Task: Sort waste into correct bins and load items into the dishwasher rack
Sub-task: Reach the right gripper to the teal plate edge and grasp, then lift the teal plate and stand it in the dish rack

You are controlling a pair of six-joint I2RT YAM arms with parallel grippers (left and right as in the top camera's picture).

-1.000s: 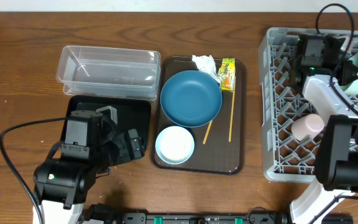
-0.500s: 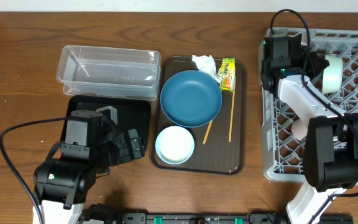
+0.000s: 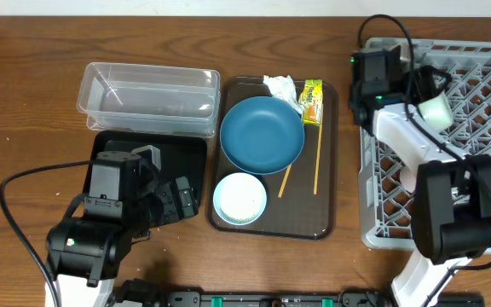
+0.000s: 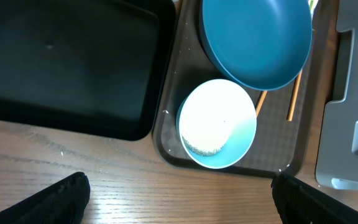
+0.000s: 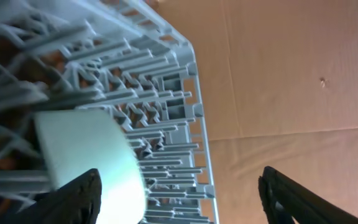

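Observation:
The blue dish [image 3: 262, 134] needs to go tilted into the dishwasher rack, so my right gripper should next grab the dish by its rim that faces the rack.
My right gripper [image 5: 179, 200] is open over the grey dishwasher rack [image 3: 484, 145], its jaws wide apart. The pale green bowl [image 3: 435, 109] lies in the rack beside one finger [image 5: 73, 196], on its side. A pink cup [image 3: 409, 177] shows in the rack behind the arm. On the tray sit the blue dish [image 3: 262, 134], the white bowl [image 4: 216, 124] holding rice grains [image 4: 204, 149], chopsticks [image 3: 317, 162], tissue [image 3: 281, 86] and wrapper [image 3: 312, 101]. The left gripper [image 4: 179, 205] hangs open and empty over the front of the black container, next to the tray.
The clear tub [image 3: 147, 98] stands at the back left, with the black container [image 3: 164, 153] in front of it under the left arm. The brown tray [image 3: 326, 205] lies between the bins and the rack. Cables loop from both arms.
The right arm swung left across the rack carrying the pale green bowl, then its jaws opened and let the bowl go. The left arm has not moved.

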